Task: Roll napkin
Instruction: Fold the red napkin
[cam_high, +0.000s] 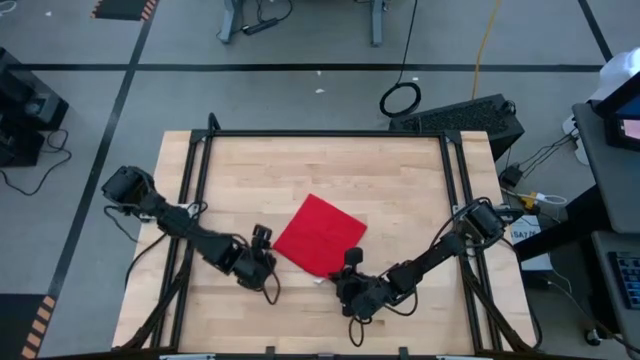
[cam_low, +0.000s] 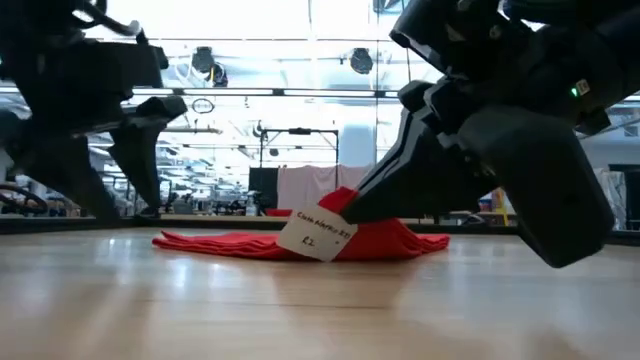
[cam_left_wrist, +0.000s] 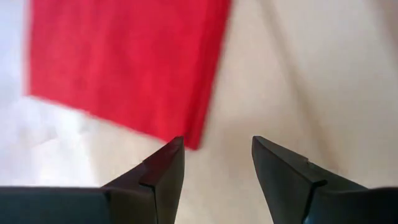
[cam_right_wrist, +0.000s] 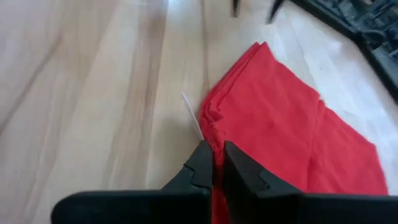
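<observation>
The red napkin (cam_high: 320, 232) needs to be rolled up, so next my left gripper should grab it by the corner of its folded edge (cam_high: 278, 249).
The red napkin (cam_high: 320, 235) lies folded into a flat square near the table's middle, one corner toward the near edge. A white tag (cam_low: 318, 235) hangs at that near corner. My right gripper (cam_right_wrist: 217, 152) is shut on the napkin beside the tag, coming from the near right. My left gripper (cam_left_wrist: 217, 146) stands open just off the napkin's left corner (cam_left_wrist: 194, 140), with nothing between its fingers; in the high view the left gripper (cam_high: 262, 238) is to the left of the cloth. My right gripper pinches the napkin's near corner (cam_right_wrist: 211, 134) between its two fingers, right beside the white tag, where several folded layers stack. The fingers slant down from the table's near right. The corner (cam_low: 345, 200) is raised a little; the rest of the cloth lies on the table.
Black frame rails run along the table's left side (cam_high: 195, 200), right side (cam_high: 455, 200) and far edge (cam_high: 320, 133). Bare wood lies all around the napkin, widest to the left and right.
</observation>
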